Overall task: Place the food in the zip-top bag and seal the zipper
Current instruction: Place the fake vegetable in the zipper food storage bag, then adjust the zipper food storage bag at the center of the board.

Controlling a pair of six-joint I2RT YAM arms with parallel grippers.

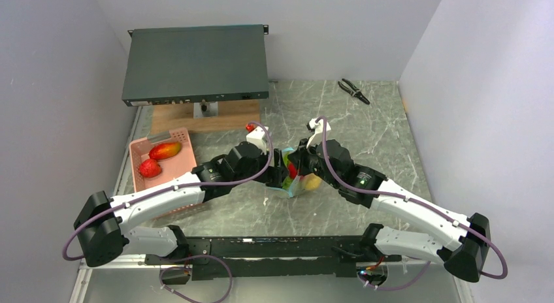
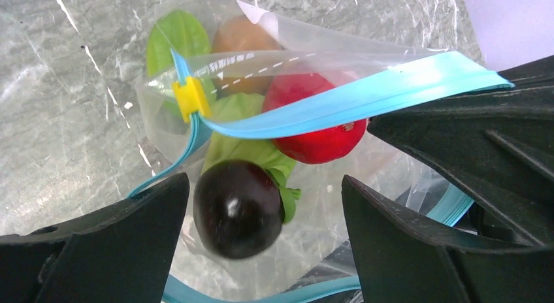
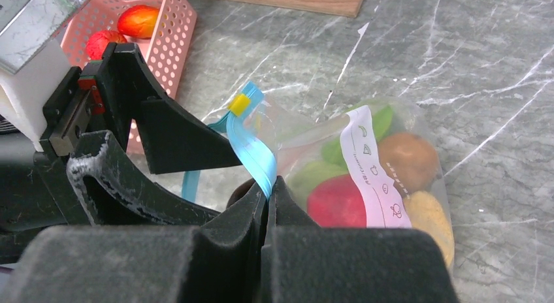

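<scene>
The left gripper will next grip the bag's loose teal-blue zipper edge [image 2: 266, 298], opposite the right gripper's, to hold the bag open so that food can settle inside.
The clear zip-top bag [image 1: 299, 183] lies mid-table, its mouth held up. Inside it I see a red fruit [image 2: 317, 130], green pieces [image 2: 179, 35], a brown-orange one [image 2: 242, 35] and a yellow one [image 3: 428, 215]. My right gripper [image 3: 268, 185] is shut on the teal-blue zipper [image 3: 251, 149], a little below its yellow slider [image 3: 240, 104]. My left gripper [image 2: 264, 185] is open over the bag's mouth. A dark purple eggplant [image 2: 236, 208] sits between its fingers, inside the bag and free of both.
A pink slotted basket [image 1: 134, 166] at the left holds an orange-red fruit [image 1: 164, 150] and a red strawberry-like one [image 1: 149, 168]. A dark flat box [image 1: 196, 63] rests on a wooden block [image 1: 206, 113] at the back. Pliers [image 1: 353, 91] lie at the back right.
</scene>
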